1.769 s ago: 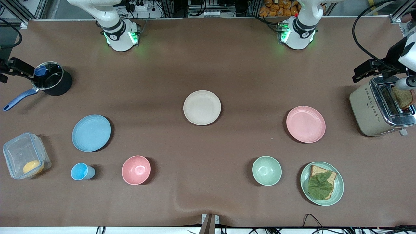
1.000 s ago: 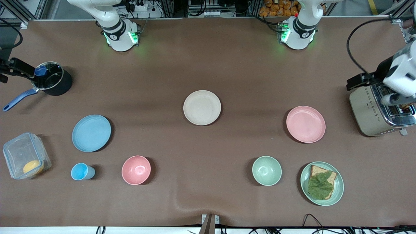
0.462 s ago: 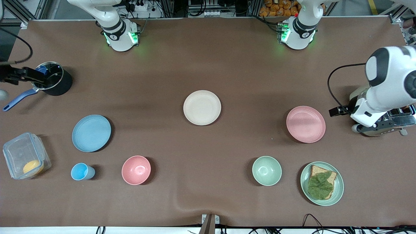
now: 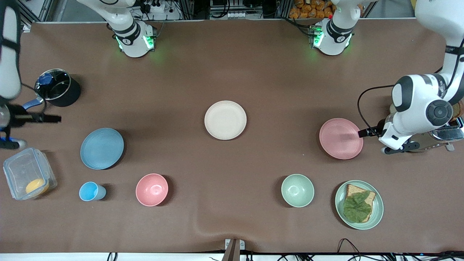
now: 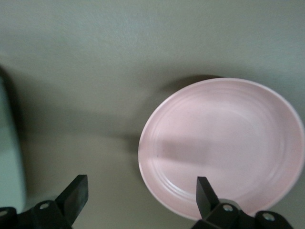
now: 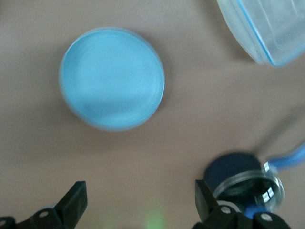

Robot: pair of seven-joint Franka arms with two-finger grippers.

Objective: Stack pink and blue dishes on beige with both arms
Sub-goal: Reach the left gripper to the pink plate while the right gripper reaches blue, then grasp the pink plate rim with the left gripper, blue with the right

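Observation:
The blue one should be stacked on the beige plate. My right gripper should next grab the blue plate by its rim [image 4: 102,128] [image 6: 112,127] for that.
The cream-beige plate [image 4: 225,120] lies at mid-table with nothing on it. The pink plate [image 4: 340,138] lies toward the left arm's end. In the left wrist view my left gripper [image 5: 140,186] hangs open and empty by the pink plate [image 5: 224,143], one finger over its rim and the other over bare table. The blue plate [image 4: 102,148] lies toward the right arm's end. In the right wrist view my right gripper [image 6: 139,188] is open and empty, high over the table between the blue plate [image 6: 112,78] and the pot [image 6: 243,181].
A black pot [image 4: 58,88] with a blue handle, a clear box [image 4: 29,174], a blue cup [image 4: 90,191] and a pink bowl [image 4: 152,189] surround the blue plate. Nearer the camera than the pink plate are a green bowl [image 4: 297,190] and a bread plate [image 4: 377,214]. The left arm partly hides the toaster [image 4: 447,134].
The left arm has swung from over the toaster down to the pink plate's edge. The right arm has come from beside the pot toward the blue plate. No plate has moved.

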